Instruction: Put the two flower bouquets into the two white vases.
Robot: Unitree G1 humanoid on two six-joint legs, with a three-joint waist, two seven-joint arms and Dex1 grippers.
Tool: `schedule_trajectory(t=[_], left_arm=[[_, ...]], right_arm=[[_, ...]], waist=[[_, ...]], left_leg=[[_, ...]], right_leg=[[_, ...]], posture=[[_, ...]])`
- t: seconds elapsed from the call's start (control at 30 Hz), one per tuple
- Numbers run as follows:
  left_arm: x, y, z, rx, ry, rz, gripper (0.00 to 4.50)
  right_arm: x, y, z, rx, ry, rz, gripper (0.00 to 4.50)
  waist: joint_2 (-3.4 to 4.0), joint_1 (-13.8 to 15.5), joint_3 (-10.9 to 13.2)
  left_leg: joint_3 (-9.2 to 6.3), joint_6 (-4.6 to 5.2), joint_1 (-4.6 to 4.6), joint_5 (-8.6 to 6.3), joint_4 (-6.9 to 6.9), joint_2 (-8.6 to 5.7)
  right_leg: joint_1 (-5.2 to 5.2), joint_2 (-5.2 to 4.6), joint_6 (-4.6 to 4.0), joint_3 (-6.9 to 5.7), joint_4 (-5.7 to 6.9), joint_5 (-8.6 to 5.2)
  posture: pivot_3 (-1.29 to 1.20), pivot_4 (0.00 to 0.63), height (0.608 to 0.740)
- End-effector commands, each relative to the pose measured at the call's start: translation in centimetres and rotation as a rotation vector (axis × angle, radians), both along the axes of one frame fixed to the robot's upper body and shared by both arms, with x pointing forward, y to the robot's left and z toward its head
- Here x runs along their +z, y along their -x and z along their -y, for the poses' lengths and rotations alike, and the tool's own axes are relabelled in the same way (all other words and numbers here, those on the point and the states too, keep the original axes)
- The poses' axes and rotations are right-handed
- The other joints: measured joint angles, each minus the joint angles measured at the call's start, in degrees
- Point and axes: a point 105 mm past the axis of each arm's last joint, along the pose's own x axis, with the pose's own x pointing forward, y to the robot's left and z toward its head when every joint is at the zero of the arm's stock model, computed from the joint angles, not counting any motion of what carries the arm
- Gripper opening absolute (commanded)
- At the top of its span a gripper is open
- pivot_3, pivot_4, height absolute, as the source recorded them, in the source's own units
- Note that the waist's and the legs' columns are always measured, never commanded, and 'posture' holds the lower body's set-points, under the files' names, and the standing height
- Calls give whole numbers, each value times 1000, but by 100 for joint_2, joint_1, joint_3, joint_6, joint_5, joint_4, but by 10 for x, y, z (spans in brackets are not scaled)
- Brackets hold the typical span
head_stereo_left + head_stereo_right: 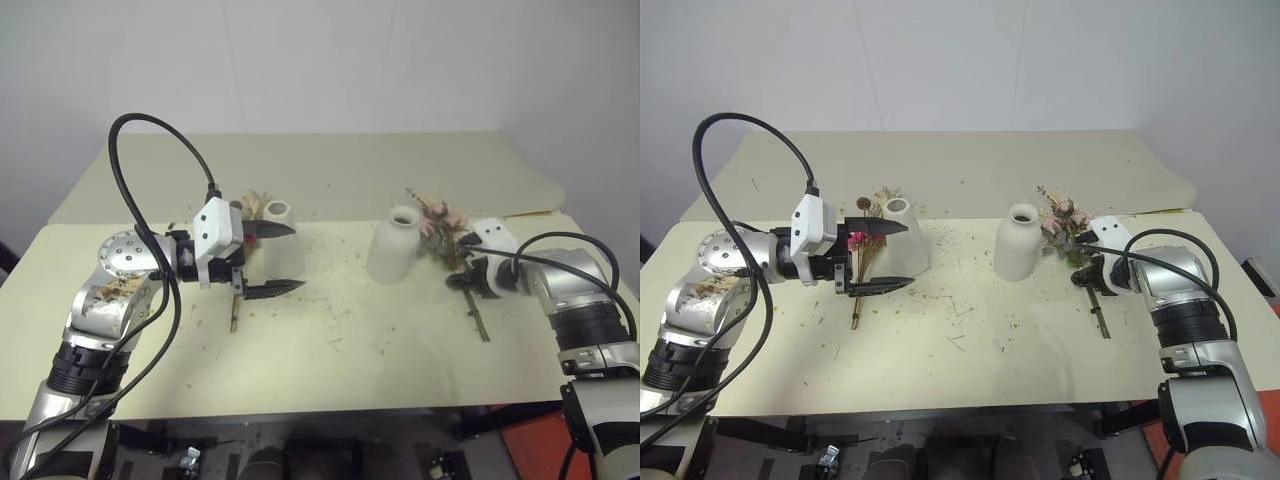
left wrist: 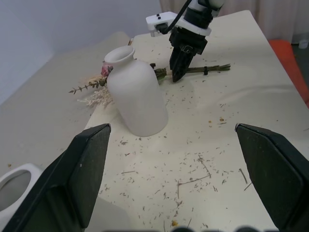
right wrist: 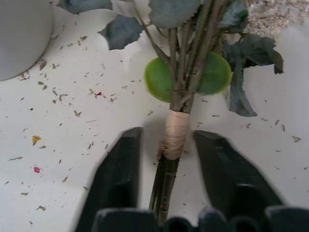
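Next, my left gripper picks up the daisy bouquet by its stems, since dried blooms and thin petals crowd the top of the daisy bouquet.
The rose bouquet (image 1: 446,222) lies on the table right of the bottle-shaped white vase (image 1: 393,245), its stems (image 3: 174,130) bound with tan tape. My right gripper (image 3: 168,135) points down over it, jaws astride the taped stems with a narrow gap on each side. The tall cone vase (image 1: 904,240) stands at the left, and the daisy bouquet (image 1: 859,243) lies on the table beside it. My left gripper (image 1: 895,256) hovers in front of the cone vase, pointing toward the bottle vase (image 2: 137,96), wide open and holding nothing.
The cream table (image 1: 330,350) is strewn with dried flower crumbs. A second table (image 1: 340,165) stands behind it against the white wall. A black cable (image 1: 150,150) loops up from my left arm. The table's front edge is close below both arms.
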Motion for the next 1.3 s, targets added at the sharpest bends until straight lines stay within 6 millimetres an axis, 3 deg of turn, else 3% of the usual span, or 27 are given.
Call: schedule_trajectory(t=[0.03,0.1,0.23,0.3,0.37,0.43,0.53,0.7,0.8,0.97,1.13,1.3], left_arm=[[9,4,-3,7,6,52,4500],[8,4,-3,10,7,50,4500],[6,4,-3,16,4,44,4500],[7,5,-4,17,12,42,4500],[8,4,-7,26,21,45,4500],[9,4,-10,37,26,47,4500],[12,6,-16,47,42,33,4500],[18,14,-27,62,68,19,4500],[20,13,-34,98,73,28,4500],[20,12,-43,144,69,32,4500],[17,15,-45,155,61,19,4500],[16,17,-47,178,75,26,4500]], right_arm=[[15,-7,0,-18,16,50,710],[15,-9,2,-32,24,49,220],[16,-14,8,-79,39,69,220],[26,-20,18,-134,69,140,220],[53,-31,32,-223,114,331,220],[93,-39,39,-290,99,606,220],[141,-33,30,-222,146,896,220],[214,0,-14,-25,-339,1195,220],[236,14,-28,44,-608,1249,220],[243,26,-56,170,-838,1246,220],[222,29,-84,277,-821,1188,220],[198,14,-89,238,-790,1148,220]], waist=[[0,-12,0],[0,-13,0],[0,-12,0],[0,-13,0],[0,-13,0],[1,-12,1],[2,-33,1],[2,-137,1],[3,-142,2],[4,-123,2],[4,-126,2],[5,-128,2]], left_leg=[[0,0,0,0,0,0],[0,0,0,0,0,0],[0,0,0,0,0,0],[0,0,0,0,0,-1],[0,0,-1,0,0,-1],[0,0,-3,0,0,-2],[-1,0,-10,0,-3,0],[-4,0,-15,0,-6,7],[-5,0,-6,0,-6,9],[-7,1,-3,0,-7,10],[-8,0,-2,0,-7,9],[-8,0,-3,0,-7,8]], right_leg=[[0,0,0,0,0,0],[0,0,0,0,1,0],[0,0,0,0,0,0],[0,-1,0,0,0,0],[0,-1,0,0,0,0],[-4,-2,1,1,1,1],[-14,-1,1,1,1,1],[-20,1,1,1,6,3],[-15,2,0,2,10,4],[-8,2,0,-4,5,4],[-8,0,-1,-5,6,4],[-11,0,-1,-4,7,4]], posture=[[0,150,740],[0,150,740],[0,150,740],[0,150,740],[0,150,740],[0,150,740],[0,150,740],[0,150,740],[0,150,740],[0,150,740],[0,150,740],[0,150,740]])
